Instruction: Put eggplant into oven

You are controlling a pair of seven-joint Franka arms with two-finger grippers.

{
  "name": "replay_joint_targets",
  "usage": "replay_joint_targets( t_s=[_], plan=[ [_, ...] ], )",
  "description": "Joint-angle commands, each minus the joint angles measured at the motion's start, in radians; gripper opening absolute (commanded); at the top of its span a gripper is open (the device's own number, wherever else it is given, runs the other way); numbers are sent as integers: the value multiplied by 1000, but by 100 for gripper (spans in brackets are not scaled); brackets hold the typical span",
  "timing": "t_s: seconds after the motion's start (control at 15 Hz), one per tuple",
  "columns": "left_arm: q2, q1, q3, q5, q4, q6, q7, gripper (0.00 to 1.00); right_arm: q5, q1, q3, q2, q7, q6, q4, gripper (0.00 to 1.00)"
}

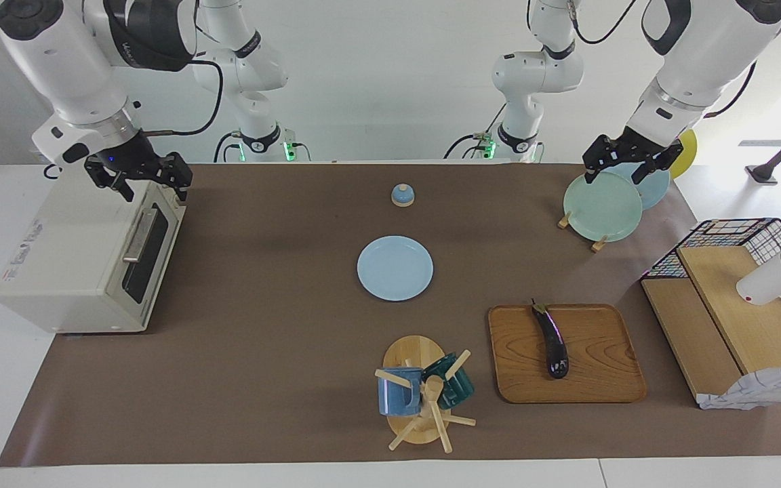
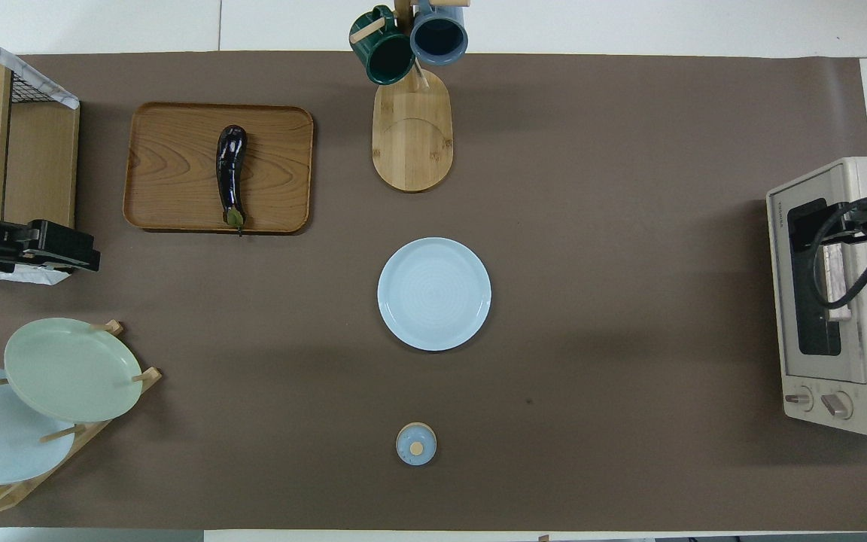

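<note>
The eggplant is long and gets narrower toward its thin stem [image 2: 236, 218], so I should grab it by its thick end [image 2: 232, 144] with my left gripper next.
The eggplant [image 1: 552, 342] lies crosswise on a wooden tray [image 1: 601, 376], toward the left arm's end of the table; it also shows in the overhead view [image 2: 230, 175]. The cream-white oven [image 1: 58, 264] stands at the right arm's end with its dark glass door [image 1: 143, 254] closed; the overhead view shows it too [image 2: 836, 301]. My right gripper [image 1: 153, 184] is open and empty, up over the oven's top edge above the door. My left gripper [image 1: 615, 173] is open and empty, high up beside the wooden shelf's edge, well apart from the eggplant.
A light blue plate [image 1: 394, 268] lies mid-table, with a small blue lid [image 1: 402, 196] nearer the robots. A mug tree [image 1: 424, 390] stands beside the tray. A plate rack holds a green plate [image 1: 602, 205]. A wooden shelf with wire basket [image 1: 736, 298] and a white bottle [image 1: 773, 278] stand at the left arm's end.
</note>
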Motion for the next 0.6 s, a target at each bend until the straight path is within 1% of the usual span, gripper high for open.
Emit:
replay_joint_targets(
  t_s=[0.0,0.4,0.53],
  plan=[
    [12,8,-11,19,22,-13,-10,100,31,-16,9,8,-23,7,11,100],
    [6,16,-13,8,19,-7,-10,100,30,-16,9,8,-22,7,9,100],
    [7,10,-10,10,14,31,-19,100,30,-16,9,8,-22,7,9,100]
  ],
)
